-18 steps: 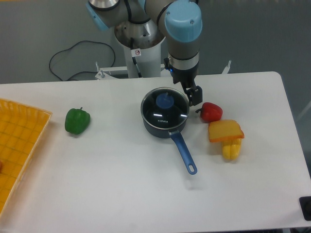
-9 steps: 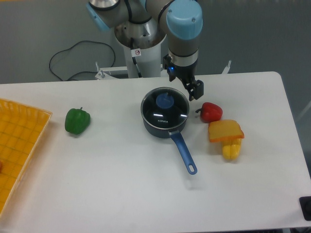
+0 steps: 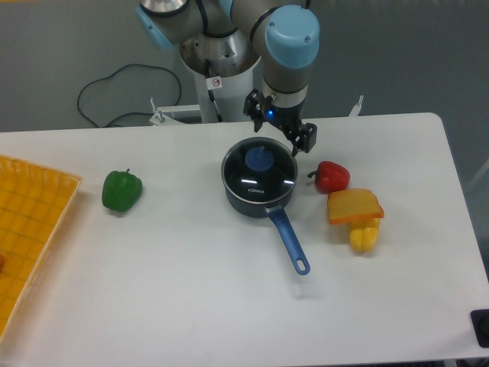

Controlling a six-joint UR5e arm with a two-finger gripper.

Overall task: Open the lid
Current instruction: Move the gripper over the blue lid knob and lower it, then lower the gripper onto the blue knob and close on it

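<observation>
The glass lid is wider than my open fingers, so my gripper next needs to grab the narrow blue knob (image 3: 259, 158) standing up at its centre to open it.
The lid (image 3: 260, 174), clear glass with a metal rim, white lettering and a blue centre knob (image 3: 259, 159), sits closed on the dark blue saucepan (image 3: 243, 198). The pan's long blue handle (image 3: 289, 238) points toward the front right. My gripper (image 3: 280, 126) hangs above the pan's far right rim, a little behind the knob. It is open with nothing between its fingers, one finger (image 3: 251, 105) at the left and the other (image 3: 309, 140) at the right.
A green pepper (image 3: 122, 190) lies left of the pan. A red pepper (image 3: 331, 177), an orange wedge (image 3: 354, 206) and a yellow pepper (image 3: 364, 235) lie to its right. An orange tray (image 3: 30, 222) sits at the left edge. The robot base (image 3: 221, 76) stands behind.
The gripper has come down slightly, shifted left toward the pan's centre and turned about its axis, so both fingers now show spread apart.
</observation>
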